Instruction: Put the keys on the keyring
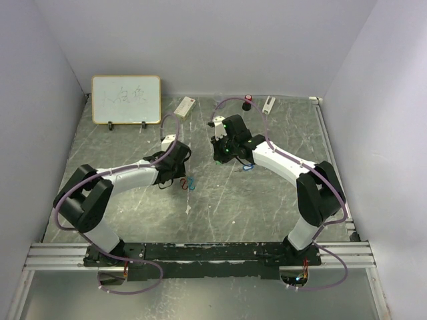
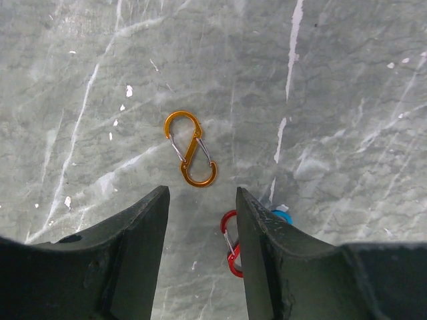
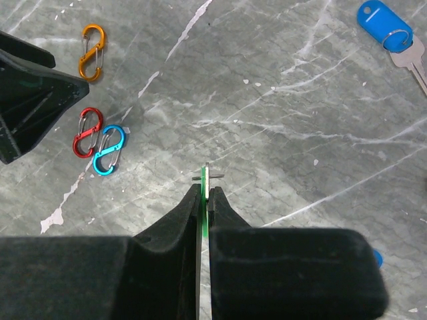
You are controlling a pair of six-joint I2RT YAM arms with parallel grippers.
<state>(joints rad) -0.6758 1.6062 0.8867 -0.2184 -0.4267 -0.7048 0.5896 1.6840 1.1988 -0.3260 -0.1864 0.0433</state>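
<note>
The far hook of the orange carabiner must stay free to take the green-tagged key. So my left gripper should next grab the carabiner by its middle.
My right gripper [image 3: 205, 190] is shut on a key with a green tag [image 3: 208, 175], held edge-on well above the table, its metal tip sticking out past the fingertips. Another key with a blue tag [image 3: 377, 17] lies flat at the far right of the right wrist view. My left gripper [image 2: 201, 193] hangs open over the table with nothing between its fingers. A red carabiner [image 2: 230, 243] lies below it against its right finger, and an orange carabiner [image 2: 191, 148] lies just ahead. I see no separate keyring. In the top view both grippers [image 1: 181, 175] [image 1: 230, 157] sit mid-table.
A blue carabiner [image 3: 109, 149] lies beside the red carabiner [image 3: 87, 132], with the orange carabiner [image 3: 92, 50] further off. A whiteboard [image 1: 126, 100] stands at the back left. Two white boxes [image 1: 184, 107] [image 1: 268, 105] lie along the back wall. Grey walls close in three sides.
</note>
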